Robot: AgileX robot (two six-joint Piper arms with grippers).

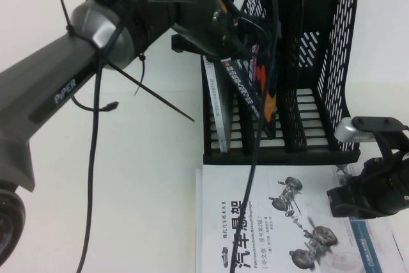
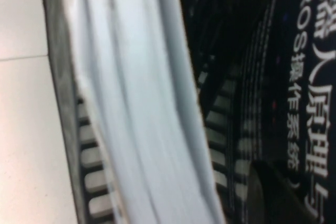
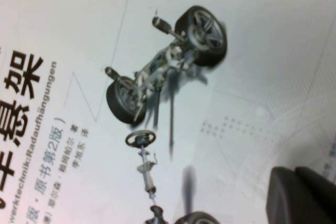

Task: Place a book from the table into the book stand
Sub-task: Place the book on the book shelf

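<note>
My left gripper releases the book now, since the dark book (image 1: 257, 68) has its lower edge on the slatted base and would remain in the stand.
The dark book (image 1: 257, 68) with white Chinese title stands tilted inside the black book stand (image 1: 319, 94), its lower edge down on the slatted base. My left gripper (image 1: 231, 41) reaches over the stand's left side and is shut on the book's upper part. In the left wrist view one finger (image 2: 273, 192) lies against the dark cover (image 2: 299, 77); the other finger is hidden. My right gripper (image 1: 337, 197) hovers low at the right, shut and empty, its fingers (image 3: 302, 198) together over a white book. The white table (image 1: 147, 177) lies to the left.
A grey-edged book (image 1: 217, 103) stands in the stand's leftmost slot, its white pages (image 2: 136, 103) close beside the dark book. The white car-suspension book (image 1: 268, 222) (image 3: 157, 77) lies flat before the stand. Another white book (image 1: 377, 257) lies under the right arm.
</note>
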